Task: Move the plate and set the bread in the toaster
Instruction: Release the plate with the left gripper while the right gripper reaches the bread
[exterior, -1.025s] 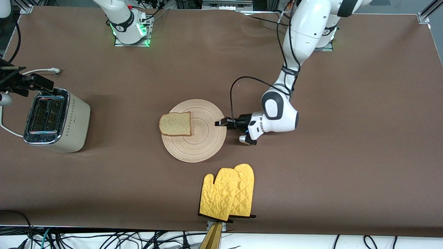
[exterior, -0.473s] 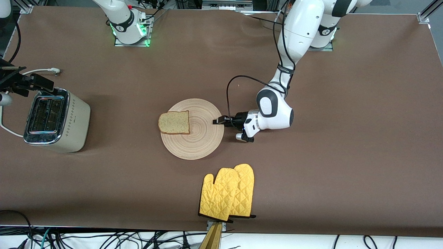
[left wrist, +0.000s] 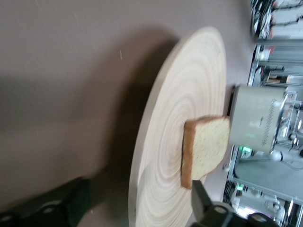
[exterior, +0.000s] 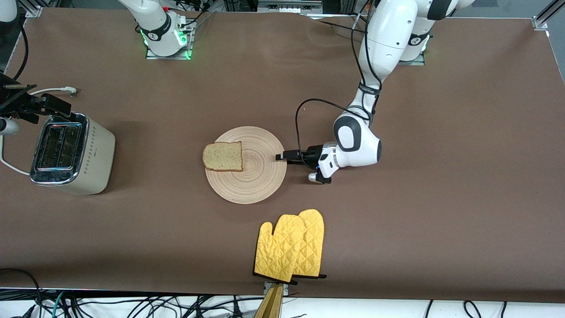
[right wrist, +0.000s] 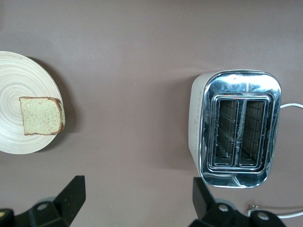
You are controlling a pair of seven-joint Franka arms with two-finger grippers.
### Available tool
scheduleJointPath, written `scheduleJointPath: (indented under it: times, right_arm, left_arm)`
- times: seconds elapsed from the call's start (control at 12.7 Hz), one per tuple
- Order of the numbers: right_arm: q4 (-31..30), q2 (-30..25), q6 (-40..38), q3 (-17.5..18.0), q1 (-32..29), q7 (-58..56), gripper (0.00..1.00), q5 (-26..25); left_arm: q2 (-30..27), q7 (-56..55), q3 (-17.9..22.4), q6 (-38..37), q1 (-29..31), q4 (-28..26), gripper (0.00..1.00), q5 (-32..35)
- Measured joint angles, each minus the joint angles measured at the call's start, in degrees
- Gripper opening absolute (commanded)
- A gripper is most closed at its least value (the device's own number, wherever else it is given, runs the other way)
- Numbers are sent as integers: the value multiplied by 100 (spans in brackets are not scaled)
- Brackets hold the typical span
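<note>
My right gripper needs to grab the bread slice by its crust edge [exterior: 205, 156] next, so the slice can go into the toaster's slot [exterior: 59, 145].
The wooden plate [exterior: 260, 181] lies mid-table with the bread [exterior: 223, 156] flat on its edge toward the right arm's end. The cream toaster [exterior: 95, 159] stands at that end, slots up and empty. My left gripper [exterior: 282, 156] is low at the plate's rim toward the left arm's end. It is open, with the rim [left wrist: 142, 156] between its fingers [left wrist: 78, 203]. The bread [left wrist: 206, 149] and toaster [left wrist: 253, 118] show past it. My right gripper [exterior: 53, 106] hovers open and empty beside the toaster [right wrist: 236, 127]. Its view also shows the plate [right wrist: 19, 80] and bread [right wrist: 41, 116].
A pair of yellow oven mitts [exterior: 291, 247] lies nearer the front camera than the plate, by the table's front edge. The toaster's white cord and plug [exterior: 66, 90] lie on the table farther from the camera than the toaster.
The left gripper pushed in against the plate's rim and then drew back a little. The plate with the bread has shifted slightly toward the right arm's end. The right arm has only just started to move toward the plate.
</note>
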Motion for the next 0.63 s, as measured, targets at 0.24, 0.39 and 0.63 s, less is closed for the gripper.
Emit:
scheduleJointPath:
  times: [0.24,0.39,0.63]
  right_arm:
    - [-4,4,-19,2,1,127,100,2]
    - [-57,70,-161,24,105,126,100,27]
    - [-158,491,-298,87,934,669,100,147]
  left_arm:
    - [-754,-109,-240,-32,1022,-399,100,1105]
    - [-1443,-564,-604,-105,1894,-625,100,2504]
    - [-2526,-1588,-885,-412,2609,-840,100,4828]
